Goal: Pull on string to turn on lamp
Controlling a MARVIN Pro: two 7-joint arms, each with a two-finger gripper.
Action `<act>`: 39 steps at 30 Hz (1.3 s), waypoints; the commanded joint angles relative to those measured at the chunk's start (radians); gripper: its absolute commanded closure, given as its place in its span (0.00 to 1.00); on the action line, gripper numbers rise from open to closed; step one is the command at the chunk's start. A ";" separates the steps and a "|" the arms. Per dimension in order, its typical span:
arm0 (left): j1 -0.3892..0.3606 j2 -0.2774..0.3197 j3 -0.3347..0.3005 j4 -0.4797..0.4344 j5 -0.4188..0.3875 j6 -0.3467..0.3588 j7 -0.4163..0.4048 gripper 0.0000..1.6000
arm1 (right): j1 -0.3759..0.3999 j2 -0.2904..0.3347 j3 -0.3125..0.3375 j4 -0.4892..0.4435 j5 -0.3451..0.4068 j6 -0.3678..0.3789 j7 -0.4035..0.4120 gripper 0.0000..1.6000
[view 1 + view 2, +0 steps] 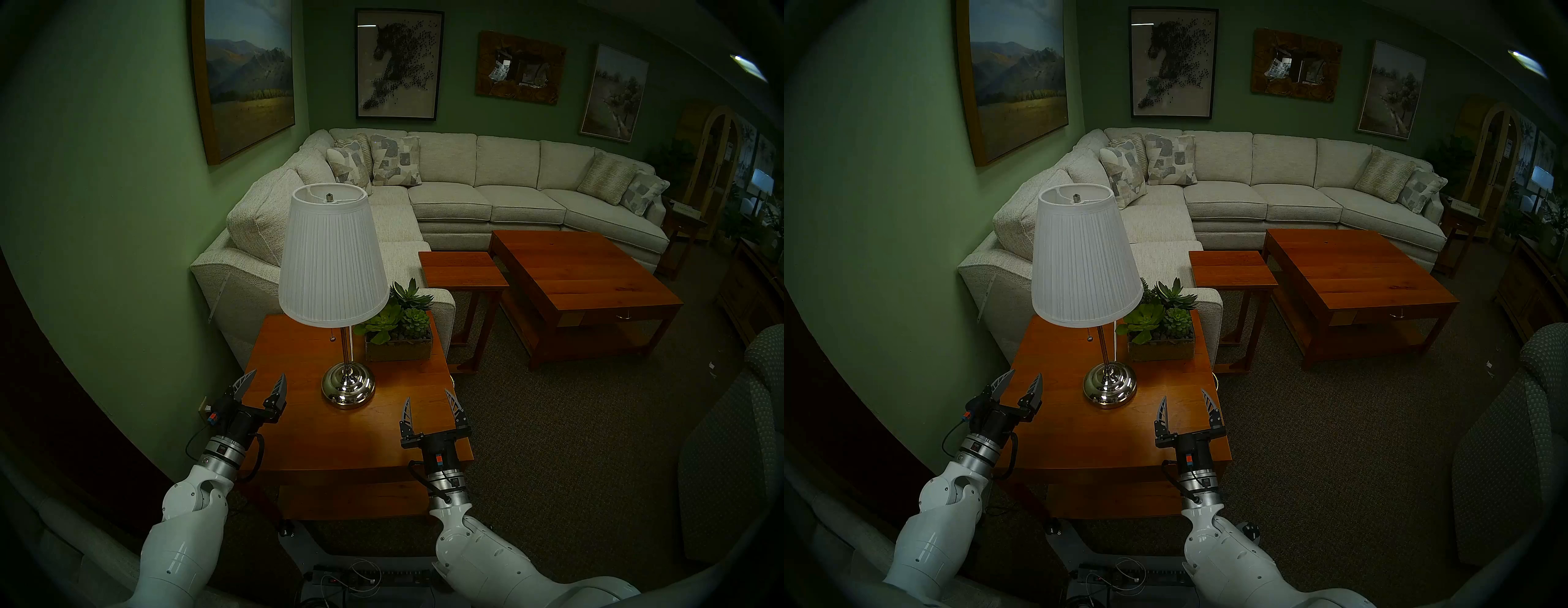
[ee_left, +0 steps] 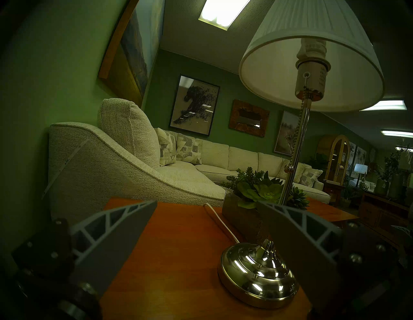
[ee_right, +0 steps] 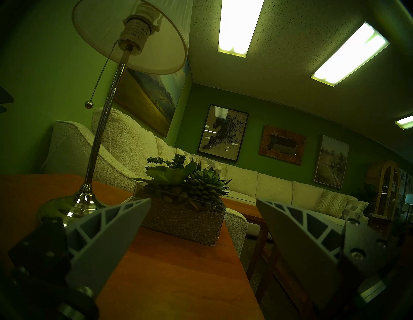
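The left gripper grabs the chain by its lower end next, which hangs below in the open, since the wide shade closes around the chain's top.
The lamp with its white pleated shade, thin chrome pole and domed chrome base stands unlit on a wooden side table. It also shows in the other head view. Its thin beaded pull chain hangs from the socket under the shade, left of the pole, ending in a small round knob. The knob also shows in the left wrist view and the head view. My left gripper is open and empty at the table's left edge, below the knob. My right gripper is open and empty near the table's right front.
A glass planter of succulents stands right of the lamp pole. The lamp's white cord runs back across the table. A cream sectional sofa lies behind, with a small wooden table and a coffee table to the right.
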 commanded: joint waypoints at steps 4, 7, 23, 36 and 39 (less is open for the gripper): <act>-0.015 0.000 0.000 -0.022 -0.001 -0.005 -0.001 0.00 | 0.013 -0.001 0.003 -0.018 -0.001 -0.001 -0.005 0.00; -0.012 -0.002 0.007 -0.045 0.008 -0.040 -0.021 0.00 | 0.014 0.000 0.001 -0.016 0.000 -0.002 -0.006 0.00; 0.014 -0.104 0.047 -0.212 0.108 -0.144 0.052 0.00 | 0.016 -0.001 0.001 -0.012 0.000 -0.004 -0.007 0.00; -0.074 -0.148 0.091 -0.117 0.197 -0.168 0.129 0.00 | 0.016 -0.001 0.001 -0.012 -0.001 -0.004 -0.008 0.00; -0.090 -0.164 0.107 -0.102 0.222 -0.190 0.144 0.00 | 0.016 -0.002 0.001 -0.011 -0.001 -0.004 -0.009 0.00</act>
